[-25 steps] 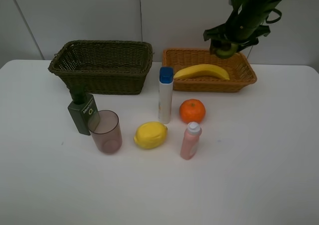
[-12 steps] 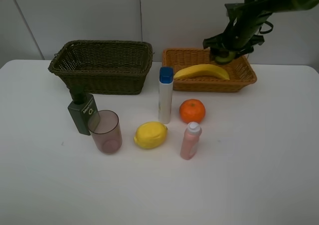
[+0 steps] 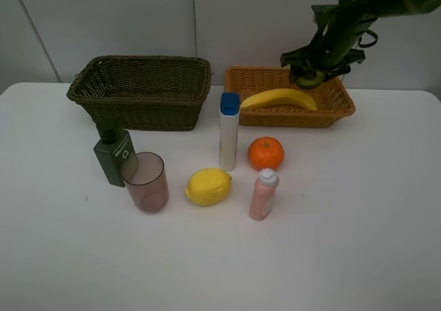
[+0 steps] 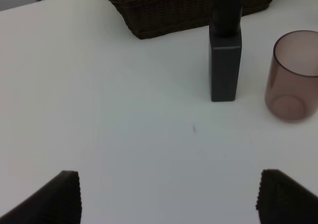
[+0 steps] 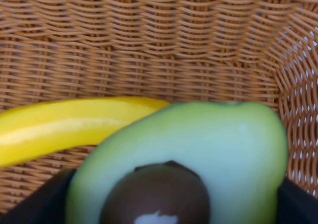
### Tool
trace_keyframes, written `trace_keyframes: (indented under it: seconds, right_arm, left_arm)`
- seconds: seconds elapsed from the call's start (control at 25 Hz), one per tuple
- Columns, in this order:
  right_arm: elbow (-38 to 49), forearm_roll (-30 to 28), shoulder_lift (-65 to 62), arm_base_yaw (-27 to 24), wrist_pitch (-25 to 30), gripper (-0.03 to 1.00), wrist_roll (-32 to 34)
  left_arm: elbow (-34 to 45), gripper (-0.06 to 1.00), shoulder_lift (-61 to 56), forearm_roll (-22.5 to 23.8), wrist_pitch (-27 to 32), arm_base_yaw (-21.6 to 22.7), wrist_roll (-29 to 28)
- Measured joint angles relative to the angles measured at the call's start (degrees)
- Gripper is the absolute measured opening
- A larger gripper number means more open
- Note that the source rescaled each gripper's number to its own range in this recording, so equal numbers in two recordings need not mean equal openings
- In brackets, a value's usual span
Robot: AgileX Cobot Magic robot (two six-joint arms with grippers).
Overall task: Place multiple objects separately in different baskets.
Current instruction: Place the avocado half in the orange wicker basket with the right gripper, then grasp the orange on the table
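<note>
My right gripper is ready to open, as the halved avocado is low over the tan basket's weave beside the banana in the right wrist view.
My right gripper (image 3: 311,75) is shut on the halved avocado (image 3: 310,79), low over the far end of the orange-tan basket (image 3: 342,108). The right wrist view shows the avocado (image 5: 198,144) cut face up, just above the banana (image 5: 64,129) lying in that basket (image 5: 149,50). My left gripper (image 4: 169,199) stands open and empty over the table, short of the pump bottle (image 4: 226,60) and tumbler (image 4: 293,77). The lemon (image 3: 207,186), orange (image 3: 266,153), white blue-capped bottle (image 3: 229,135) and pink bottle (image 3: 263,196) stand mid-table. The dark basket (image 3: 141,97) is empty.
The pump bottle (image 3: 114,156) and tumbler (image 3: 146,181) stand close together in front of the dark basket. A white wall rises right behind both baskets. The banana (image 3: 279,98) fills the front of the orange-tan basket.
My right gripper has come down a little with the avocado, towards the orange-tan basket, and has held still for the last half second. Nothing else has moved.
</note>
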Motion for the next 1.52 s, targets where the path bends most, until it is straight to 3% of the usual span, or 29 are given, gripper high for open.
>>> trace_keyframes:
  seconds: [0.12, 0.28, 0.4, 1.2, 1.52]
  right_arm:
    - [0.0, -0.22, 0.0, 0.0, 0.0, 0.66, 0.0]
    - [-0.05, -1.9, 0.0, 0.0, 0.11, 0.91, 0.0]
    - [-0.05, -1.6, 0.0, 0.0, 0.16, 0.98, 0.0]
    - [-0.05, -0.56, 0.0, 0.0, 2.87, 1.0, -1.02]
    - [-0.05, 7.65, -1.83, 0.0, 5.62, 1.0, -9.45]
  left_arm:
    - [0.0, 0.95, 0.0, 0.0, 0.0, 0.0, 0.0]
    - [0.0, 0.95, 0.0, 0.0, 0.0, 0.0, 0.0]
    - [0.0, 0.95, 0.0, 0.0, 0.0, 0.0, 0.0]
    - [0.0, 0.95, 0.0, 0.0, 0.0, 0.0, 0.0]
    - [0.0, 0.95, 0.0, 0.0, 0.0, 0.0, 0.0]
